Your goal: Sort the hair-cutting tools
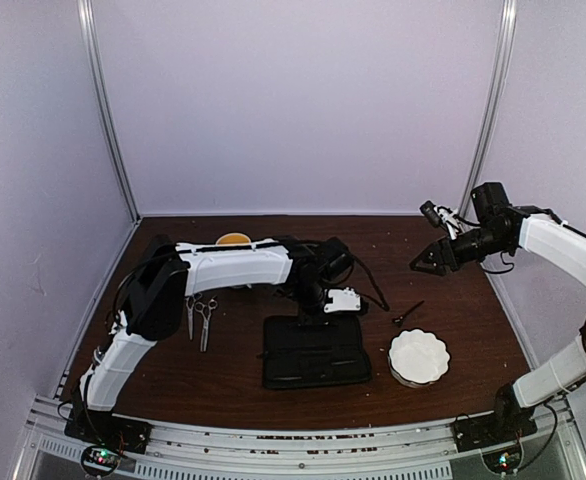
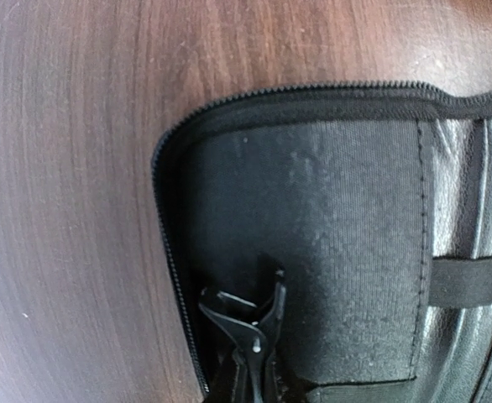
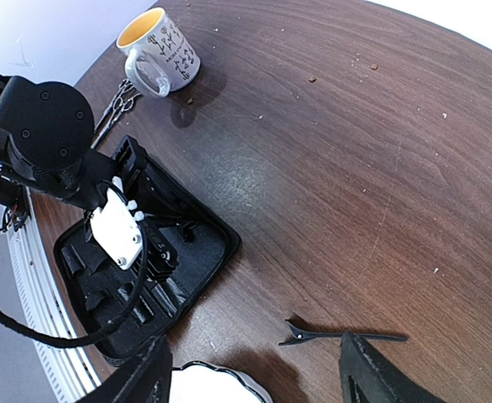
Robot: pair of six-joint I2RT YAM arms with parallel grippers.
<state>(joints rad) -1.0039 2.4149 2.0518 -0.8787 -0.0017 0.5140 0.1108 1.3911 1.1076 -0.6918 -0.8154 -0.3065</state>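
The thin black clip (image 2: 254, 332) lies low against the fabric pocket inside the case's zip edge, so my left gripper needs to let go of it now.
Two silver scissors (image 1: 201, 318) lie side by side left of the open black zip case (image 1: 315, 370); they also show in the right wrist view (image 3: 120, 101). My left gripper (image 1: 318, 303) is low over the case's far end, shut on a thin black clip (image 2: 254, 332) that rests against the case's fabric pocket (image 2: 330, 243). A second black clip (image 1: 408, 313) lies on the table right of the case. My right gripper (image 1: 428, 262) is raised at the far right, open and empty, with that clip (image 3: 342, 336) below between its fingers (image 3: 141, 378).
A white patterned mug (image 3: 158, 54) with a yellow inside stands at the back left, half hidden by the left arm in the top view (image 1: 233, 239). A white scalloped dish (image 1: 418, 357) sits right of the case, near the front. Crumbs dot the far table.
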